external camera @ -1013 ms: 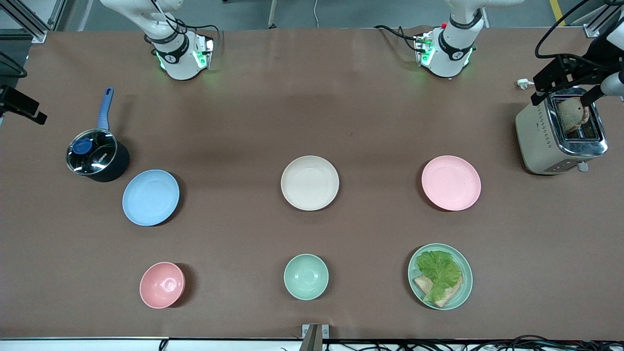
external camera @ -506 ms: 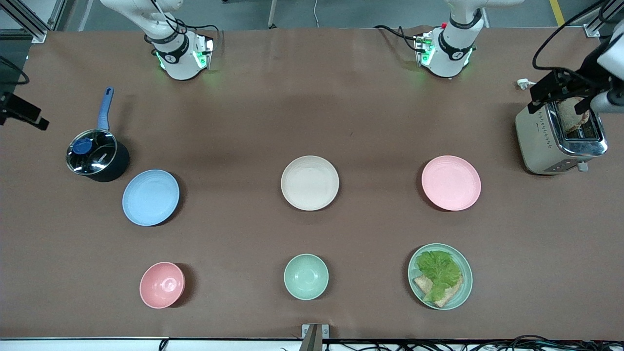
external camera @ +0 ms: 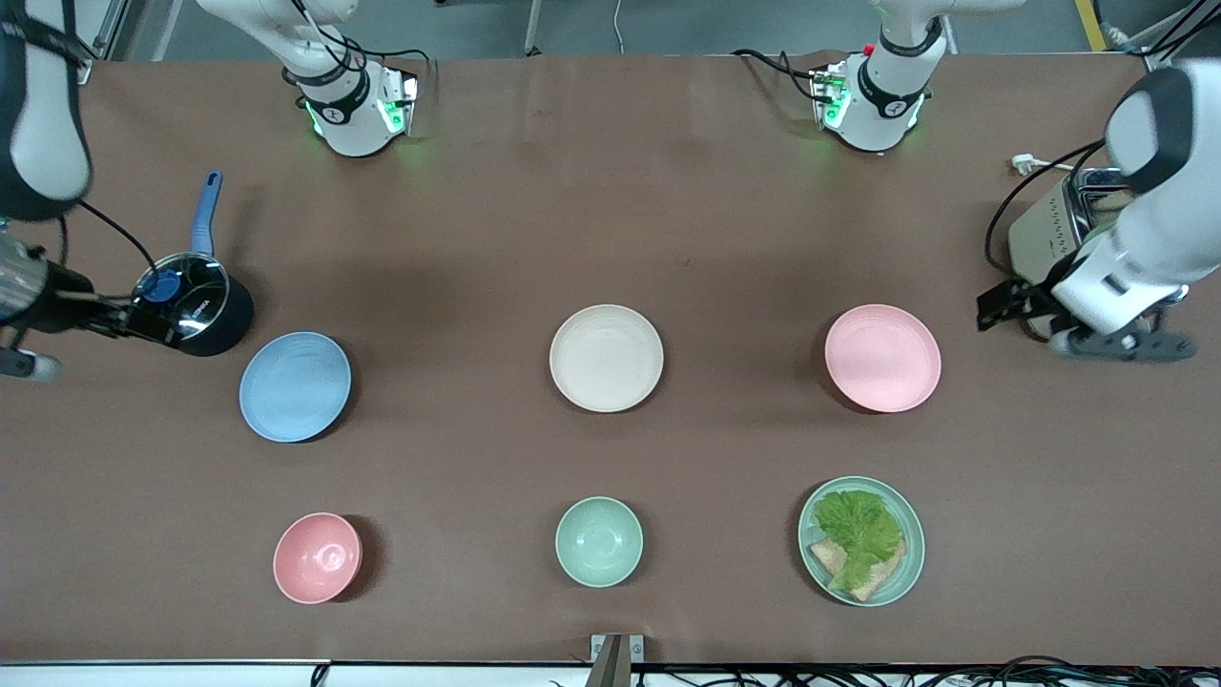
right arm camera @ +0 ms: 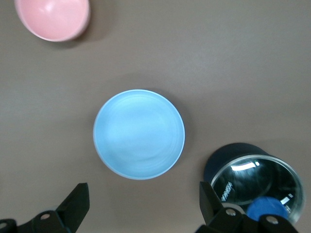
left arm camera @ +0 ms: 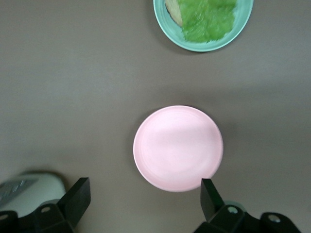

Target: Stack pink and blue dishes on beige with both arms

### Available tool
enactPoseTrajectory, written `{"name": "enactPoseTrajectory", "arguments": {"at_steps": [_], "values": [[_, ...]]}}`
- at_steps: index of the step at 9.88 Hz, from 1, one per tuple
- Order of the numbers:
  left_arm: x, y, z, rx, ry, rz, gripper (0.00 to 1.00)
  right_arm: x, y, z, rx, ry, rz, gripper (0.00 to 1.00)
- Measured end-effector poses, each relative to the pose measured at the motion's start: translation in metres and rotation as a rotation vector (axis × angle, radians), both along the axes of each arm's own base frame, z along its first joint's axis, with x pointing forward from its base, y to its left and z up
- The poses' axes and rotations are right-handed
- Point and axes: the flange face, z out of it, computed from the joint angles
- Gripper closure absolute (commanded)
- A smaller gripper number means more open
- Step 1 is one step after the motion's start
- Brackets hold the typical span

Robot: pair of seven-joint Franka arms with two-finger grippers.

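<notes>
The robot's right gripper needs to stack the blue plate on the pink plate once that is on the beige plate (external camera: 607, 358), so it should next grab the blue plate by its rim (external camera: 265, 343) and then stack it.
The beige plate (external camera: 607, 358) lies mid-table, with nothing on it. At the same distance from the front camera, the pink plate (external camera: 882, 358) (left arm camera: 178, 148) lies toward the left arm's end and the blue plate (external camera: 295, 385) (right arm camera: 139, 134) toward the right arm's end. My left gripper (external camera: 1118, 347) (left arm camera: 144, 189) hangs open and empty, high over the table between the pink plate and the toaster. My right gripper (external camera: 24, 365) (right arm camera: 142, 191) is open and empty, high over the table beside the pot and the blue plate.
A lidded dark pot (external camera: 191, 305) (right arm camera: 252, 179) stands close to the blue plate. The toaster (external camera: 1045, 215) (left arm camera: 24, 187) is mostly hidden by the left arm. Nearer the front camera sit a pink bowl (external camera: 318, 558) (right arm camera: 53, 17), a mint bowl (external camera: 599, 541) and a mint-green plate (external camera: 911, 563) (left arm camera: 214, 46) of lettuce and bread.
The left hand has swung from over the toaster's slots toward the pink plate. The right hand has come in from the table's end to beside the pot. The plates have not moved.
</notes>
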Motion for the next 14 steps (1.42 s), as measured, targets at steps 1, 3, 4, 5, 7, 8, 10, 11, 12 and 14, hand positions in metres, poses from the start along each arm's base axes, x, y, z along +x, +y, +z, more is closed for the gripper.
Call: {"name": "enactPoseTrajectory", "arguments": {"at_steps": [1,3,4,5,7,8,10,11,12,14], "values": [[0.006,0.005,-0.044,0.004,-0.002,-0.031,0.00,0.005,-0.005,-0.035,0.008,0.014,0.037,0.00],[0.009,0.022,-0.118,0.002,0.022,-0.061,0.19,0.007,-0.033,-0.107,0.066,0.006,0.117,0.00],[0.006,0.031,-0.144,-0.026,0.052,-0.052,0.23,0.002,-0.047,-0.139,0.100,-0.007,0.141,0.00],[0.003,0.037,-0.166,-0.052,0.073,-0.039,0.27,-0.004,-0.056,-0.162,0.114,-0.012,0.155,0.00],[-0.007,0.041,-0.205,-0.078,0.105,-0.020,0.40,-0.012,-0.063,-0.190,0.166,-0.025,0.155,0.04],[-0.012,0.041,-0.221,-0.080,0.128,-0.027,0.56,-0.015,-0.062,-0.203,0.205,-0.030,0.158,0.11],[-0.015,0.041,-0.234,-0.091,0.147,-0.026,0.99,-0.021,-0.062,-0.224,0.242,-0.023,0.168,0.35],[-0.015,0.041,-0.235,-0.099,0.146,-0.020,1.00,-0.024,-0.065,-0.229,0.250,-0.021,0.170,0.46],[-0.014,0.041,-0.234,-0.100,0.144,-0.018,1.00,-0.029,-0.067,-0.234,0.265,-0.026,0.176,0.61],[-0.006,0.039,-0.211,-0.107,0.102,-0.026,1.00,-0.034,-0.070,-0.243,0.284,-0.035,0.174,0.92]]}}
